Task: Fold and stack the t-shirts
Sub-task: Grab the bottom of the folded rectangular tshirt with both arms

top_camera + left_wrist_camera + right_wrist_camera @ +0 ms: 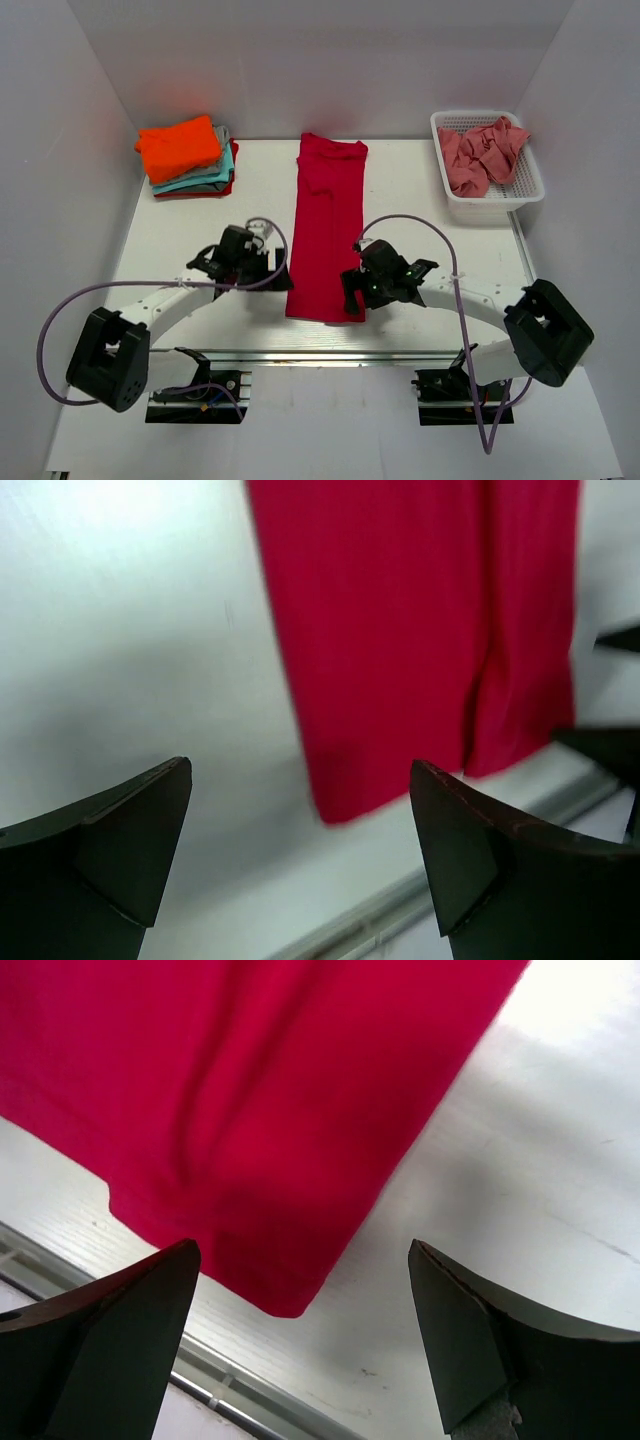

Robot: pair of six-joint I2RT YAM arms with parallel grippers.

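My right gripper grabs the crimson t-shirt's near corner [359, 317] [287, 1297] next, to fold the t-shirt's near end over toward the back.
A deep crimson t-shirt [325, 230] lies flat at the table's middle, folded lengthwise into a long narrow strip running from back to front. My left gripper [279, 268] is open and empty beside the strip's near left edge. In the left wrist view the shirt [400, 630] lies ahead of the open gripper [300, 780], apart from it. My right gripper [353, 292] is open and empty at the strip's near right corner. In the right wrist view that corner of the shirt [250, 1110] sits just ahead of the open gripper [300, 1265].
A stack of folded shirts, orange [180, 145] on top of teal, grey and red ones, sits at the back left. A white mesh basket [495, 208] at the back right holds crumpled salmon-pink shirts [483, 155]. The table's metal front rail [230, 1392] runs just below the strip's near end.
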